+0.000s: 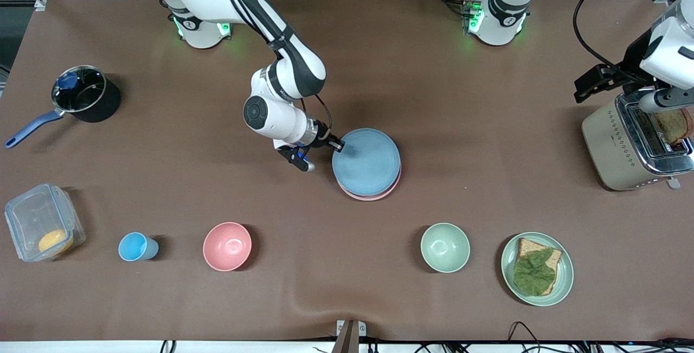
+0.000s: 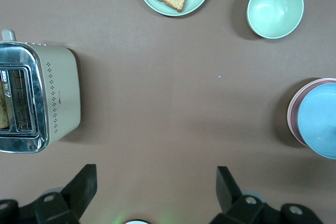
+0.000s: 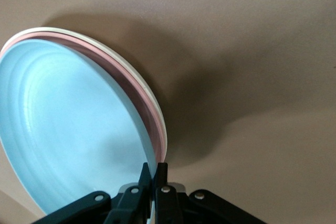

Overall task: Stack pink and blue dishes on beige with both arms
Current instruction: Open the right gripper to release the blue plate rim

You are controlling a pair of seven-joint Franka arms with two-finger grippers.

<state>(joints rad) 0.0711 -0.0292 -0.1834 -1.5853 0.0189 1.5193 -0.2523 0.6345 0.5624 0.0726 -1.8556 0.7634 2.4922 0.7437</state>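
Note:
My right gripper holds the blue plate (image 1: 366,161) (image 3: 68,129) over the pink plate, inside the pink plate's rim, and is ready to release it now. The blue plate would rest in the stack.
My right gripper holds the light blue plate (image 1: 366,161) just above the pale pink plate (image 1: 376,196) at the middle of the table. My right gripper (image 1: 337,146) is shut on the blue plate's rim at the edge toward the right arm's end. In the right wrist view the fingers (image 3: 148,177) pinch that rim of the blue plate (image 3: 68,129). The pink plate (image 3: 152,119) shows under it, and the cream-beige plate's rim (image 3: 52,30) shows under that. My left gripper (image 2: 156,174) hangs open and holds nothing, high over bare table beside the toaster; the left arm (image 1: 669,49) waits there.
A toaster (image 1: 623,147) holding bread stands at the left arm's end. A green plate (image 1: 564,280) with a sandwich, a green bowl (image 1: 445,247), a pink bowl (image 1: 227,246), a blue cup (image 1: 135,246) and a clear box (image 1: 40,223) line the nearer edge. A black pot (image 1: 87,92) sits at the right arm's end.

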